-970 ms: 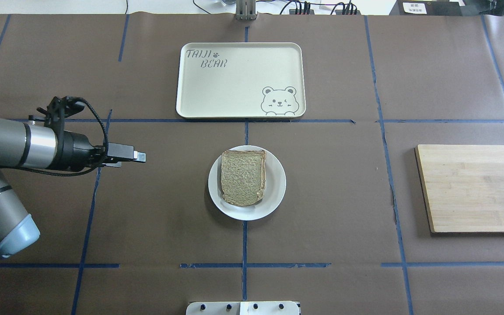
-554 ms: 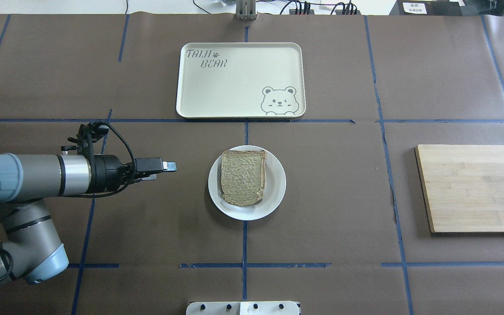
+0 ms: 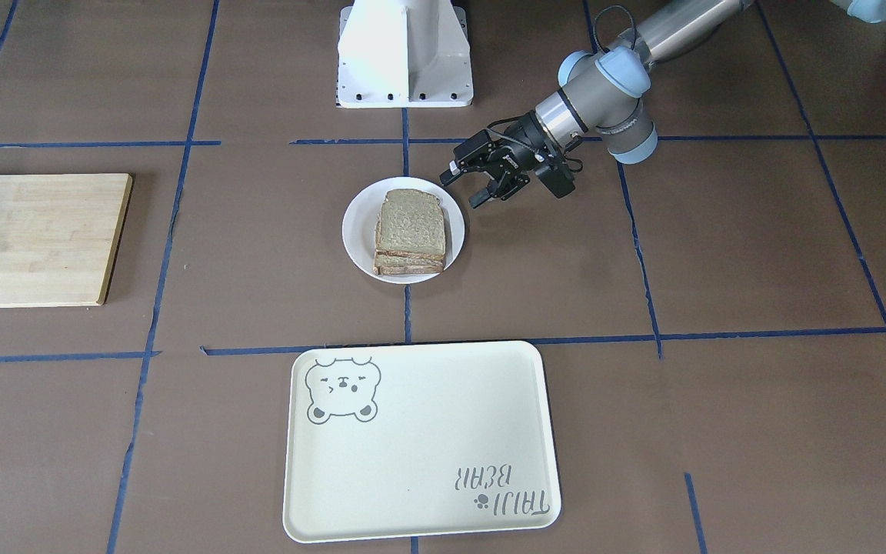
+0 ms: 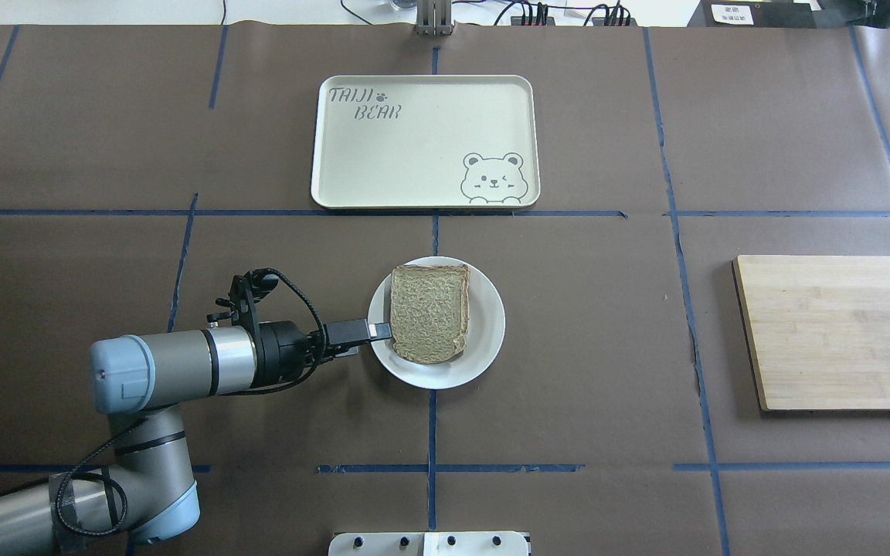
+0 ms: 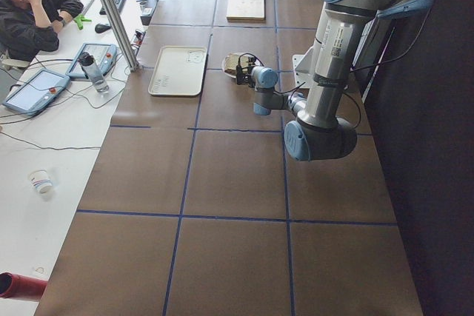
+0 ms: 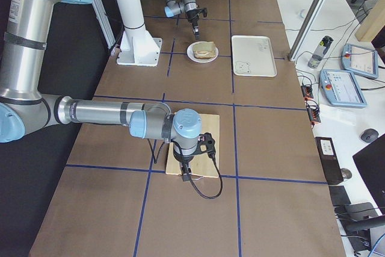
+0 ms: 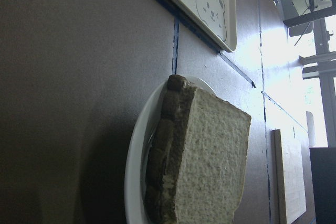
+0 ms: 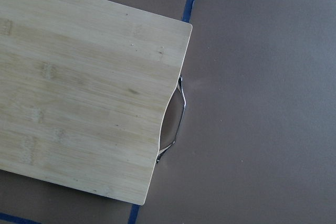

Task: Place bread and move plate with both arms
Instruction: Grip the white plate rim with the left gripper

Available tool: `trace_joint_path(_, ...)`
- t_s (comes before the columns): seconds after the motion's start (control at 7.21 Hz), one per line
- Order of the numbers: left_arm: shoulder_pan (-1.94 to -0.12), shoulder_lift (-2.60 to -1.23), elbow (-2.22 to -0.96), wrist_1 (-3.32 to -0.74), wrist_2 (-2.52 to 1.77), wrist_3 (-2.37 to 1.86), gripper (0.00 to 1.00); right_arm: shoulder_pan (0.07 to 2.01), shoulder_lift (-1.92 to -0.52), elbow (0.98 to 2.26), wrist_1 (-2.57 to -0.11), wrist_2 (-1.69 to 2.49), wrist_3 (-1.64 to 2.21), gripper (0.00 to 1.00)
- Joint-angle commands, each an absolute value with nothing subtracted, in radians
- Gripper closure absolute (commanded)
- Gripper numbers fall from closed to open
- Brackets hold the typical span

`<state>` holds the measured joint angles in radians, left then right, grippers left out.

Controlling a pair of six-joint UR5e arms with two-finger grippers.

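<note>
Next, my left gripper grabs the plate by its rim (image 3: 456, 220) to move the plate of bread onto the cream tray (image 3: 421, 442).
A light-brown bread slice (image 4: 429, 313) lies on top of a stack on the small white plate (image 4: 485, 340) at the table's middle. Both show in the front view, bread (image 3: 411, 221) and plate (image 3: 354, 231), and close up in the left wrist view, bread (image 7: 210, 171) and plate (image 7: 134, 171). My left gripper (image 4: 381, 332) is open and empty, its tips at the plate's left rim (image 3: 461, 194). They do not touch it. My right gripper (image 6: 201, 147) shows only in the exterior right view, over the wooden board. I cannot tell if it is open or shut.
A cream tray with a bear drawing (image 4: 414, 147) lies beyond the plate, also in the front view (image 3: 412, 446). A wooden cutting board (image 4: 839, 332) with a metal handle (image 8: 176, 121) lies at the right. The white base block (image 3: 404, 54) stands behind the plate.
My left arm has swung right and toward the robot's side, bringing the open gripper from well left of the plate to its left rim. Bread and plate have not moved.
</note>
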<state>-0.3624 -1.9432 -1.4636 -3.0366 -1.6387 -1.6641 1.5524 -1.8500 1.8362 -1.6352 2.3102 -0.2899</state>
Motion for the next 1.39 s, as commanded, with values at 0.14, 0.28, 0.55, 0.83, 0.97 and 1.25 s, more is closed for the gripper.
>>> trace_joint_path(0.14, -0.359, -1.953, -1.434, -3.037, -1.637, -1.664, 0.38, 1.552, -1.85, 1.838, -1.635, 2.31, -0.29, 0.0)
trace_joint_path(0.28, -0.359, -1.951, -1.424, -3.037, -1.637, -1.664, 0.38, 1.552, -1.85, 1.838, -1.635, 2.31, -0.29, 0.0)
trace_joint_path(0.55, -0.36, -1.953, -1.411, -3.037, -1.637, -1.664, 0.39, 1.552, -1.852, 1.838, -1.635, 2.31, -0.29, 0.0)
trace_joint_path(0.83, -0.367, -1.956, -1.414, -3.039, -1.637, -1.667, 0.39, 1.552, -1.852, 1.836, -1.635, 2.31, -0.29, 0.0)
trace_joint_path(0.97, -0.371, -1.956, -1.417, -3.039, -1.637, -1.667, 0.39, 1.552, -1.852, 1.836, -1.637, 2.31, -0.29, 0.0)
trace_joint_path(1.25, -0.38, -1.954, -1.417, -3.037, -1.637, -1.669, 0.41, 1.552, -1.852, 1.835, -1.635, 2.31, -0.29, 0.0)
